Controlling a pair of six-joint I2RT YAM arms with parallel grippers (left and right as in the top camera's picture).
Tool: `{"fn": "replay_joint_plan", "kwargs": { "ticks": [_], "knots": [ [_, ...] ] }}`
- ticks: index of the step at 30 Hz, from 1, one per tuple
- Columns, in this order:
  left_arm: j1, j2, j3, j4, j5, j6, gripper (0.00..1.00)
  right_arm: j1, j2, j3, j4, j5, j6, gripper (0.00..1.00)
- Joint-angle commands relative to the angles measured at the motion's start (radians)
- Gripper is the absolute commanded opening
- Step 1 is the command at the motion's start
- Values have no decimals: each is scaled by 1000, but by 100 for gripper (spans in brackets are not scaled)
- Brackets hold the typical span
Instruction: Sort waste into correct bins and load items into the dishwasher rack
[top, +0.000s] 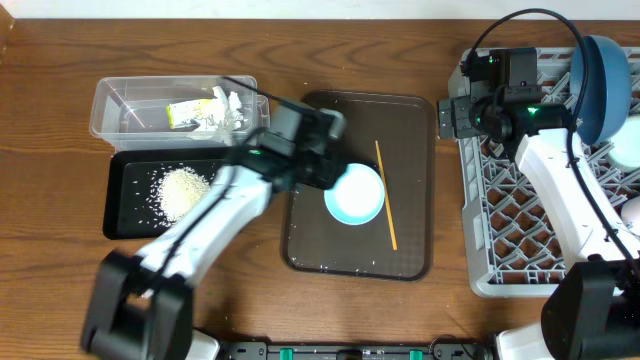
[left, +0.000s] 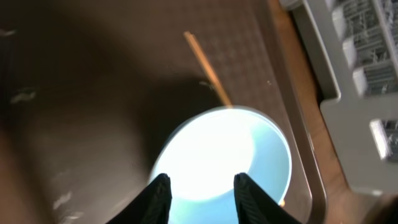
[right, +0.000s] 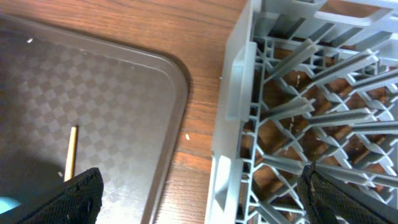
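The mint-green bowl should be grabbed next by its rim on the stick side with my right gripper, so the opposite edge stays free to load into the rack (top: 520, 220).
A mint-green bowl (top: 358, 196) sits upright on the brown serving tray (top: 410, 255), with a thin yellow-orange stick (top: 386, 195) lying just to its right. My left gripper (top: 333, 172) is open at the bowl's left rim. In the left wrist view its fingers (left: 202, 190) hang over the near edge of the bowl (left: 230, 152), and the stick (left: 206, 67) lies beyond. My right gripper (top: 452, 118) is open and empty. It straddles the left wall of the grey dishwasher rack (right: 239, 99). A dark-blue dish (top: 603, 75) stands in the rack (top: 520, 220).
The clear tub (top: 120, 100) at back left holds white tissues (top: 232, 112) and a yellow-green wrapper (top: 188, 112). The black tray (top: 125, 205) in front of it holds a rice pile (top: 182, 193). Two pale rounded items (top: 632, 213) show at the rack's right edge. Rice grains dot the brown tray.
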Motion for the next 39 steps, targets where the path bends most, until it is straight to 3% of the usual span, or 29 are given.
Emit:
{"fn": "replay_joint_plan", "kwargs": {
  "ticks": [1, 6, 13, 17, 20, 23, 33, 36, 39],
  "knots": [
    [103, -101, 5, -69, -13, 10, 38, 4, -24, -2, 10, -90, 11, 99],
    [262, -199, 5, -208, -14, 10, 40, 14, -22, -2, 27, -275, 11, 99],
    [418, -229, 5, -301, -13, 9, 46, 90, 12, -3, -8, -285, -4, 92],
    [435, -229, 5, -309, -13, 9, 47, 134, 55, -3, -56, -285, -4, 82],
    [435, -229, 5, -309, -13, 10, 48, 163, 95, -3, -103, -282, -4, 65],
    [435, -229, 5, -309, -13, 10, 48, 184, 142, -3, -148, -282, -4, 56],
    [435, -229, 5, -305, -14, 10, 49, 217, 230, -3, -243, -283, -3, 51],
    [435, -229, 5, -305, -14, 10, 49, 223, 232, -3, -252, -283, -3, 38],
    [435, -229, 5, -305, -14, 10, 49, 230, 234, -6, -265, -275, -3, 36]
  ]
}}
